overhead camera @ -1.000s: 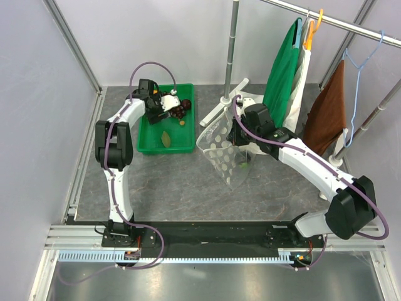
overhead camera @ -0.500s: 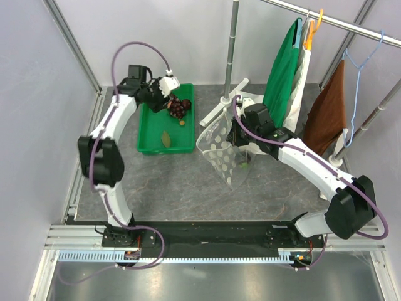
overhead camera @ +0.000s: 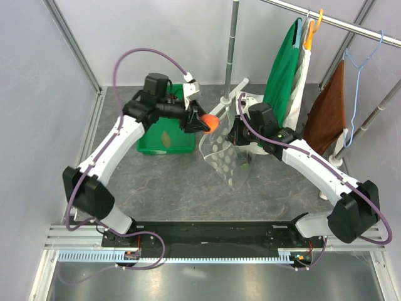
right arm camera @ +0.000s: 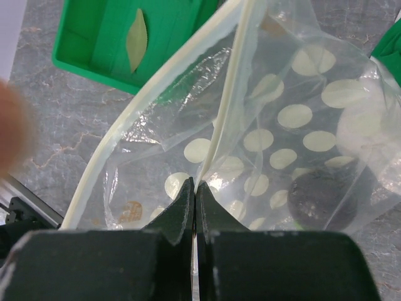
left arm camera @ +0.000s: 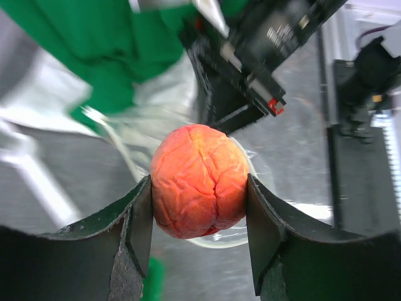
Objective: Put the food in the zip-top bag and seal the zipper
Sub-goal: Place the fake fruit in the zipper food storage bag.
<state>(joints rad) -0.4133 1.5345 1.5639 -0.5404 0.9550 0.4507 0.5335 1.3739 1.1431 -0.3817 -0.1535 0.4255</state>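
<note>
My left gripper should lower the peach about 7 cm and bring it about 5 cm to the right, toward the bag's opening, before letting go, as the peach still hangs outside the bag's sagging zipper, short of the bag's opening.
My left gripper (overhead camera: 205, 123) is shut on a red-yellow peach (left arm camera: 199, 180), one of the food pieces, and holds it in the air just left of the zip-top bag's mouth. The peach (overhead camera: 211, 122) hangs above the bag's upper edge. The clear, white-dotted zip-top bag (overhead camera: 224, 157) hangs from my right gripper (right arm camera: 196, 185), which is shut on the white zipper (right arm camera: 229, 81) strip. The other zipper strip sags away, so the mouth gapes. A dark round plum (right arm camera: 318, 199) lies inside the bag (right arm camera: 301, 119).
The green tray (overhead camera: 178, 148) with a leaf (overhead camera: 166, 137) sits behind and left of the bag, partly under my left arm. A clothes rack pole (overhead camera: 233, 44) with white feet stands behind the bag. A green and white garment (overhead camera: 282, 69) and a brown cloth (overhead camera: 326, 116) hang at right.
The left gripper closed on the peach over the tray, lifted it and swung right to the bag's mouth. The right gripper and the bag stayed put.
</note>
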